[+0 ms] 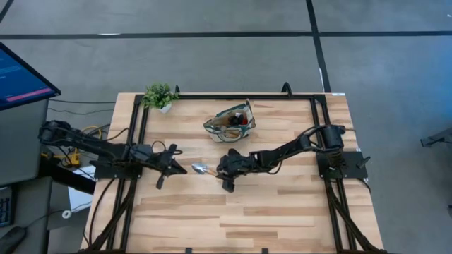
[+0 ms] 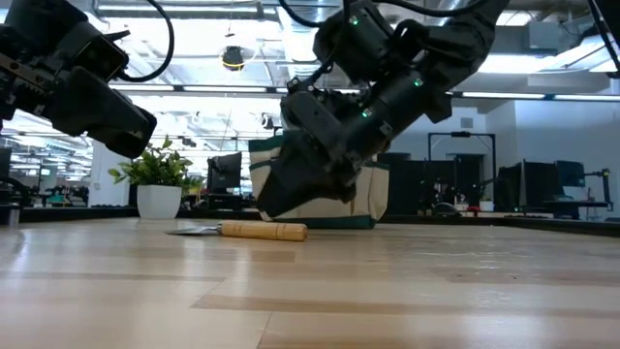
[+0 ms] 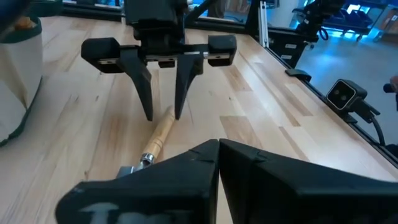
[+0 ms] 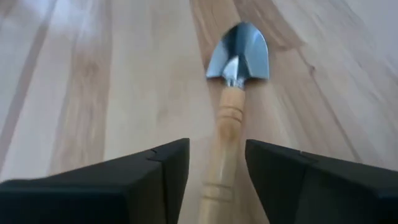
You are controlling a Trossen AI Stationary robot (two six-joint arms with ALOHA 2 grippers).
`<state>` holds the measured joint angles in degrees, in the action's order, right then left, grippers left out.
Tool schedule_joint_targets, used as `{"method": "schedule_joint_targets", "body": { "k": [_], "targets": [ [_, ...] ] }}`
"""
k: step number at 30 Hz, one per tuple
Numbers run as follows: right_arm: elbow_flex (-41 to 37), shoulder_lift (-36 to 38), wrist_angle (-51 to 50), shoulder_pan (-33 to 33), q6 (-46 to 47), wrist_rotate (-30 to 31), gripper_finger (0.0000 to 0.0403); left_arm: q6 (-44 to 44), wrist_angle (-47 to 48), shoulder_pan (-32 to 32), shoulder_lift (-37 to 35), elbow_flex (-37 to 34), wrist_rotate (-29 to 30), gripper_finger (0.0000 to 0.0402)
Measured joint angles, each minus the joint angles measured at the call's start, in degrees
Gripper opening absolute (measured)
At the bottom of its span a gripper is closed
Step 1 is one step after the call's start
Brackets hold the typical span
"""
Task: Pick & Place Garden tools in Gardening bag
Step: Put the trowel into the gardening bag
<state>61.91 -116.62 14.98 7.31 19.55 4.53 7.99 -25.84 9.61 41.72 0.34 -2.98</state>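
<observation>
The trowel should be picked up next with my right gripper by its wooden handle point(image 1: 212, 172), so the trowel's silver blade point(image 1: 200, 168) stays free for my left gripper to take.
A trowel point(image 1: 205, 169) with a silver blade point(image 4: 239, 50) and a light wooden handle point(image 4: 224, 143) lies flat on the table. My right gripper point(image 4: 217, 168) is open and low over the handle's free end, with one finger on each side of it and a small gap at each side; it also shows in the left wrist view point(image 3: 165, 115). My left gripper point(image 3: 219, 162) is shut and empty, just off the blade end toward the table's left point(image 1: 176, 166). The beige gardening bag point(image 1: 232, 121) stands behind the trowel, with tools inside.
A small potted plant point(image 1: 159, 95) stands at the table's far left corner. The black frame rails point(image 1: 141, 120) run along the table's left, right and far sides. Bare wood point(image 1: 233, 212) lies toward the near edge.
</observation>
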Motion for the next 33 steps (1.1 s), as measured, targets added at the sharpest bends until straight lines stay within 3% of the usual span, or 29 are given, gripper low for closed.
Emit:
{"method": "schedule_joint_targets", "body": {
  "k": [9,22,29,33],
  "targets": [
    [0.00,-0.02,-5.60,0.19,0.44,-0.01,0.0121,0.00,-0.02,0.02,0.00,0.00,0.00,0.0002],
    [0.45,-3.36,-4.63,-0.11,3.85,0.28,0.0112,0.02,-0.09,0.02,0.00,0.00,-0.02,0.0002],
    [0.24,-3.74,-2.53,-0.11,3.91,0.01,0.0051,0.02,-0.40,0.02,-0.09,0.00,-0.02,0.0002],
    [0.13,-2.73,-2.71,-0.11,3.65,-0.19,0.0050,0.02,-0.41,0.02,-0.09,0.00,-0.02,0.0002]
  ]
}}
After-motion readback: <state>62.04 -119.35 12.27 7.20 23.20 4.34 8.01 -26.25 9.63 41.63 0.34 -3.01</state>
